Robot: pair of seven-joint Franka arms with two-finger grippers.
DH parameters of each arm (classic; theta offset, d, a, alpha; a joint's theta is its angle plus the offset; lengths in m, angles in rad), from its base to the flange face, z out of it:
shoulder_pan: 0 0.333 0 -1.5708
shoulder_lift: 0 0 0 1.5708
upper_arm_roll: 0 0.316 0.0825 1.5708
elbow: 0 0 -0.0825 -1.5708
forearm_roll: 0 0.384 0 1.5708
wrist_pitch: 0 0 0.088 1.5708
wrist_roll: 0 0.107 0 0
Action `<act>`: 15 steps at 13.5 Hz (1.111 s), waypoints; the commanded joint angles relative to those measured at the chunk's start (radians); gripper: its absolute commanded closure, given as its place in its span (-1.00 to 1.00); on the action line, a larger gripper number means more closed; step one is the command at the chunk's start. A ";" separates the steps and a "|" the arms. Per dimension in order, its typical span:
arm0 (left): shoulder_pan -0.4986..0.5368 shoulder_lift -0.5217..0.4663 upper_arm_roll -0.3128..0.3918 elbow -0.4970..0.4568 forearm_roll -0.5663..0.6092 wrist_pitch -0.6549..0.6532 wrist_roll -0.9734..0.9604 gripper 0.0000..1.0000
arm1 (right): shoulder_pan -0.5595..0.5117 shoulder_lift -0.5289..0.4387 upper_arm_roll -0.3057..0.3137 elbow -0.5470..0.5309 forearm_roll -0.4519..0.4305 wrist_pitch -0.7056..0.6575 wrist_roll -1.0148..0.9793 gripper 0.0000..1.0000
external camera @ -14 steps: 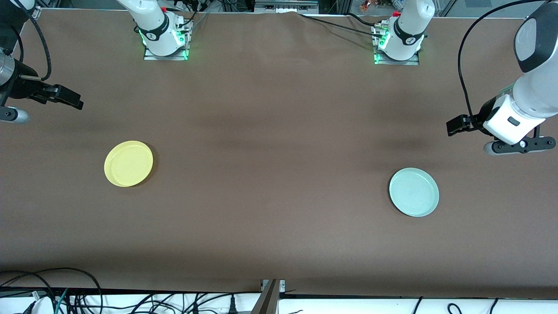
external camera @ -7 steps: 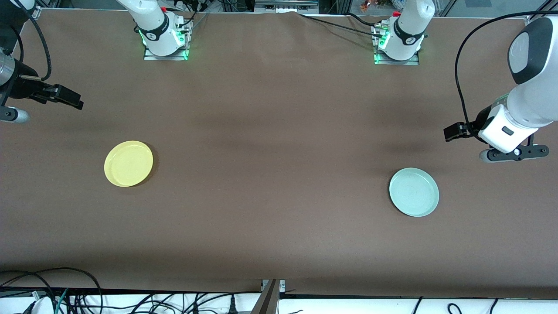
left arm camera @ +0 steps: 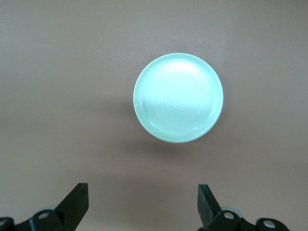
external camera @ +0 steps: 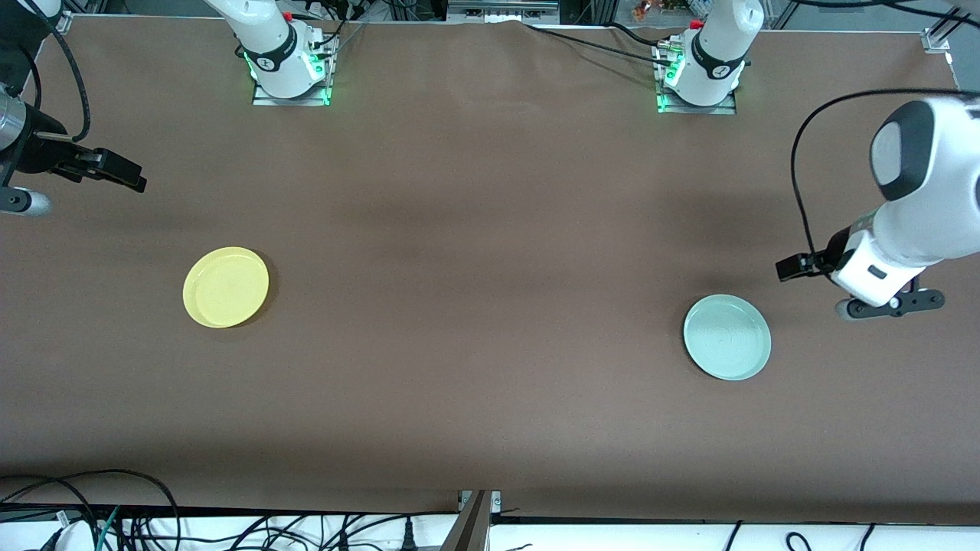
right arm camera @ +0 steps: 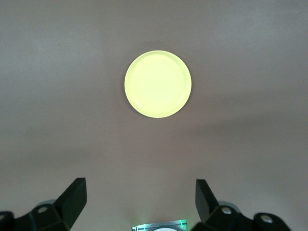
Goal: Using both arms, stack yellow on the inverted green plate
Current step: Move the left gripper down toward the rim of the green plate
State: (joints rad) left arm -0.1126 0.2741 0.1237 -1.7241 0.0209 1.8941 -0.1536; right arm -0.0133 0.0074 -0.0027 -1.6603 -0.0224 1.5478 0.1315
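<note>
The green plate needs to be turned over as the base for the yellow plate [external camera: 226, 287], so my left gripper should grab the green plate by its rim [external camera: 759, 314] next.
The yellow plate [external camera: 226, 287] lies flat on the brown table toward the right arm's end, rim up. It also shows in the right wrist view [right arm camera: 158, 84]. The pale green plate [external camera: 727, 337] lies flat toward the left arm's end, and shows in the left wrist view [left arm camera: 178, 97]. My left gripper [external camera: 790, 268] hangs open and empty in the air, over bare table beside the green plate; in its wrist view [left arm camera: 143, 204] the jaws stand wide apart. My right gripper [external camera: 126, 176] hangs open and empty over bare table at the right arm's end; it shows in its own wrist view [right arm camera: 139, 199].
The two arm bases [external camera: 291, 73] [external camera: 697, 76] stand with green lights along the table's edge farthest from the front camera. Loose black cables [external camera: 92, 513] lie off the table's near edge. A metal bracket [external camera: 475, 520] sits at the middle of that edge.
My left arm has swung toward the front camera, bringing its open gripper closer to the green plate. The right arm and both plates have not moved.
</note>
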 commanded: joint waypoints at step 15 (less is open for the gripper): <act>0.099 0.338 -0.013 -0.080 -0.027 0.448 0.089 -1.00 | -0.004 -0.007 0.001 0.000 0.004 -0.009 -0.004 -1.00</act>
State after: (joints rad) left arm -0.0151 0.5832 0.1199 -1.8369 0.0206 2.3429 -0.0950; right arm -0.0133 0.0074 -0.0027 -1.6605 -0.0223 1.5474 0.1315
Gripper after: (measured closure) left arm 0.000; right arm 0.000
